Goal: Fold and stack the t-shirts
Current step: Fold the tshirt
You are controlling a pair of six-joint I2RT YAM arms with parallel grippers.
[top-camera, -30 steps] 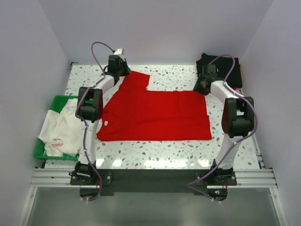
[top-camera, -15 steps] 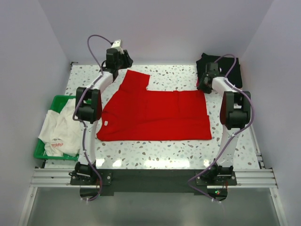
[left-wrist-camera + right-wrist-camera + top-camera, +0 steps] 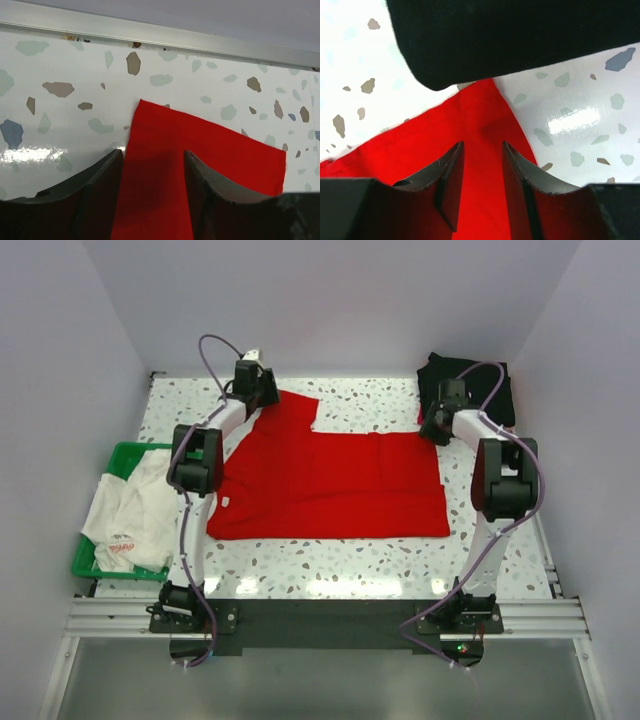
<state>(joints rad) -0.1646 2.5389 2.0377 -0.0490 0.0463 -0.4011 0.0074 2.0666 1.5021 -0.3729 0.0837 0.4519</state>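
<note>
My left gripper should pick up the red t-shirt's sleeve by its outer edge next, so it can fold the far side of the t-shirt over the t-shirt's body.
A bright red t-shirt [image 3: 330, 485] lies flat across the middle of the table, one sleeve pointing to the far left. My left gripper [image 3: 264, 392] hovers over that sleeve [image 3: 200, 165], jaws open [image 3: 153, 155], the cloth lying flat beneath them. Over the shirt's far right corner [image 3: 420, 145] my right gripper [image 3: 436, 427] is open too [image 3: 482, 145], with a gap between its fingers and nothing pinched. Black folded t-shirts [image 3: 480, 380] sit just beyond that corner, their edge [image 3: 510, 35] filling the top of the right wrist view. A white t-shirt with red print [image 3: 135, 510] is draped over the basket.
A green plastic basket [image 3: 122, 454] stands at the table's left edge. The speckled table [image 3: 380, 560] is walled on three sides, and a metal rail [image 3: 150, 35] runs along the back edge close to the left gripper.
My left gripper has opened and let go of the red sleeve, which now lies flat. It rose, then came back down over the sleeve. The right gripper shifted slightly at the far right corner.
</note>
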